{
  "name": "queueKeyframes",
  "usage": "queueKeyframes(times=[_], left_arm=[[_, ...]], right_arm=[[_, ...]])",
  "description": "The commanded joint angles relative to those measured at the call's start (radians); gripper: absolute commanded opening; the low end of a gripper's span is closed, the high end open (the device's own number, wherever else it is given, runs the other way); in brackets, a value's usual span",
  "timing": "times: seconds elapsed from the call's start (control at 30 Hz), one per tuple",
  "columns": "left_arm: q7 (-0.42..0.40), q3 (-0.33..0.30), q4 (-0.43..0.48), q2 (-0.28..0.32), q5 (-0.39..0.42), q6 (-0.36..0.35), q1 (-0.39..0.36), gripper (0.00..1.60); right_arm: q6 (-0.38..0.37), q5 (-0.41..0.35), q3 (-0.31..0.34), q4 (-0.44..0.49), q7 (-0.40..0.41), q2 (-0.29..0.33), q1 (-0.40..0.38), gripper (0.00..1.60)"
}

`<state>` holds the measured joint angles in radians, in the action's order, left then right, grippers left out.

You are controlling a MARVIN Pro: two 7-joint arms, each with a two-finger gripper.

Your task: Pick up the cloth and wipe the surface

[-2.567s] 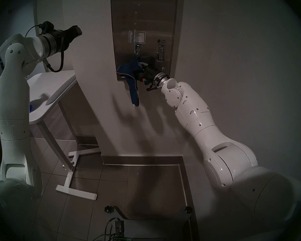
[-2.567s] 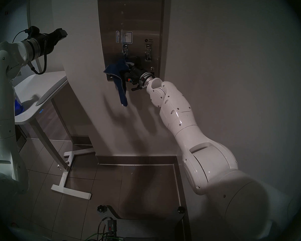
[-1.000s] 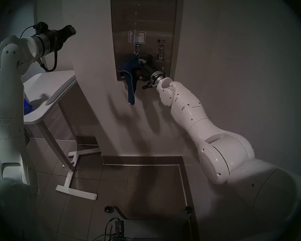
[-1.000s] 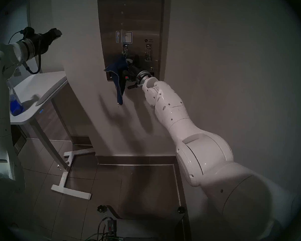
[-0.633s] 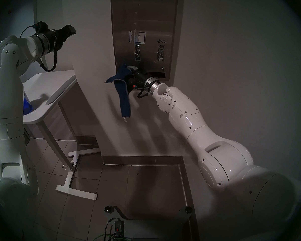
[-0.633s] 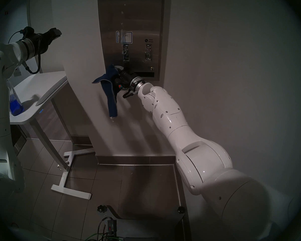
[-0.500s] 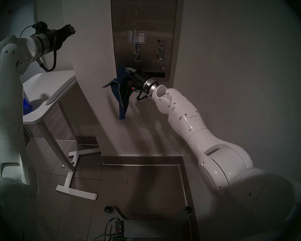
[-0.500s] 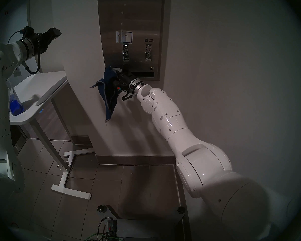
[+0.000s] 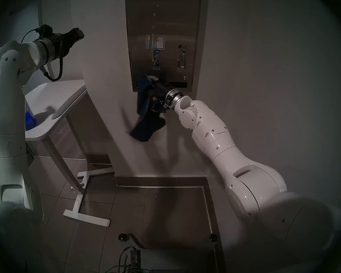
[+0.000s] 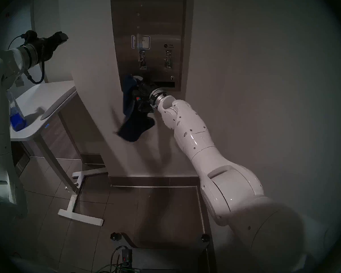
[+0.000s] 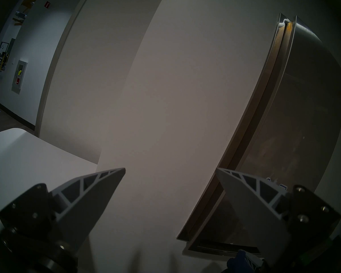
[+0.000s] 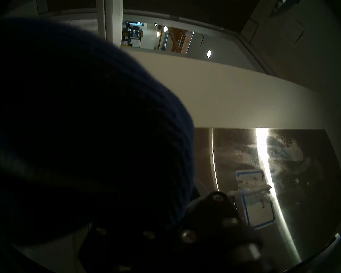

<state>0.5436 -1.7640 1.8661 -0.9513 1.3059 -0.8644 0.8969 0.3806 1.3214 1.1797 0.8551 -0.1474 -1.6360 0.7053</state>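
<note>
The cloth's loose end (image 9: 146,128) hangs slack below the panel. The right gripper already holds the cloth up by its upper end (image 9: 143,84), close to the panel, so the right gripper should do the wiping next.
The dark navy cloth (image 9: 142,107) (image 10: 128,103) hangs from my right gripper (image 9: 150,80) (image 10: 136,79), which is shut on it. That gripper is at the lower left corner of the brushed steel dispenser panel (image 9: 165,20) (image 10: 156,20), beside its dark slot (image 9: 177,85) and below the two levers. The cloth's loose end is blurred, swinging below the panel against the white wall. In the right wrist view the cloth (image 12: 77,119) hides the fingers; the panel (image 12: 293,158) and its blue-bordered label (image 12: 258,211) show. My left gripper (image 9: 79,33) (image 11: 170,169) is open and empty, raised left of the panel.
A white table (image 9: 53,95) stands at the left against the wall, with a bottle of blue liquid (image 10: 17,121) on it behind my left arm. The table's white foot (image 9: 83,213) lies on the tiled floor. My base with cables (image 9: 134,254) is at the bottom.
My right gripper carried the cloth down from the left lever to the panel's lower left corner, swung out left, then came back; the cloth's tail now swings. The left arm barely moved.
</note>
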Motion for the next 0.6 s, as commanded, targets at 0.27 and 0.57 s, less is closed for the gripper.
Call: queueKeyframes(times=[0.27,0.57], left_arm=[[-0.011,-0.011,-0.007,0.010,0.000,0.010,-0.034,1.60],[-0.015,-0.013,-0.023,0.015,0.000,0.009,-0.032,1.60]], right_arm=[[-0.148,0.025,0.056,-0.100,-0.037,-0.055,-0.141,0.00],[-0.189,0.035,0.081,-0.142,-0.033,-0.083,-0.182,0.00]])
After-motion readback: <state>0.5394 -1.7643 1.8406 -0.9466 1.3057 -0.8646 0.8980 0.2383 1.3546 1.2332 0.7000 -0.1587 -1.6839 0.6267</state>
